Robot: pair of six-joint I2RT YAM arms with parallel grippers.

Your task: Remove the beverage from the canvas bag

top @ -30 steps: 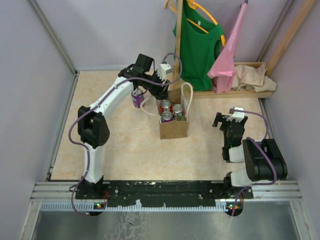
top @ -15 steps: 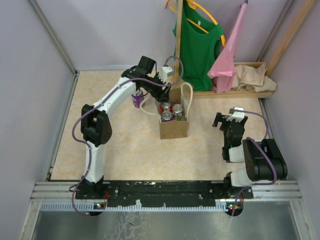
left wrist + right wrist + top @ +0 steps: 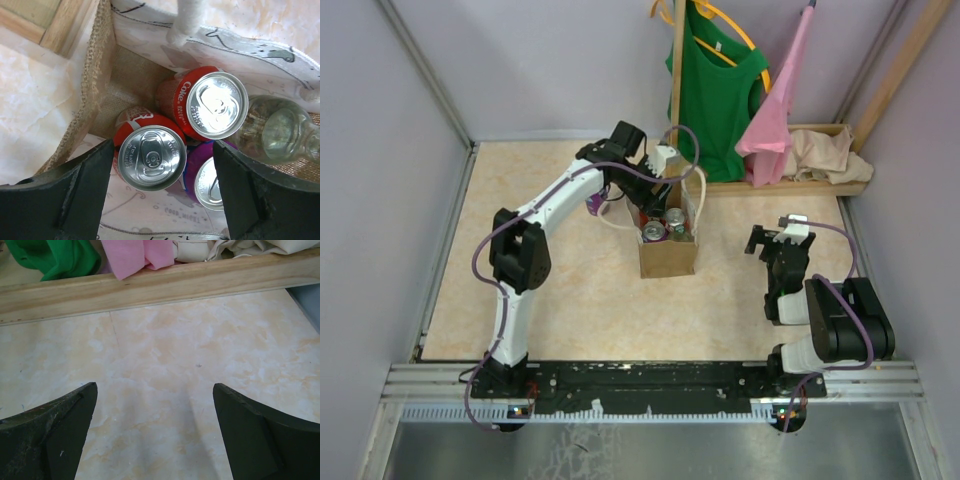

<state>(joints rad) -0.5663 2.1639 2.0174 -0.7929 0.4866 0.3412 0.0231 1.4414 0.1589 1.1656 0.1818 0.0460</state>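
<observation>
The left gripper's fingers are above the silver lid of the nearer red can in the left wrist view, so the left gripper should go lower first and then close on the can.
The canvas bag stands upright mid-table with white handles. Inside it, the left wrist view shows two red cans, a purple can and a clear bottle, all upright against the bag's burlap wall. My left gripper hovers open above the bag's mouth, its jaws either side of the nearer red can, touching nothing. Another purple can stands on the table left of the bag. My right gripper is open and empty over bare table, right of the bag.
A wooden rack base runs just behind the bag, with a green shirt and a pink cloth hanging over it and a beige cloth heap on it. Walls close in the left, back and right sides.
My left gripper has moved right, away from the purple can standing on the table, to above the bag, and its jaws have widened. The right arm has not moved.
</observation>
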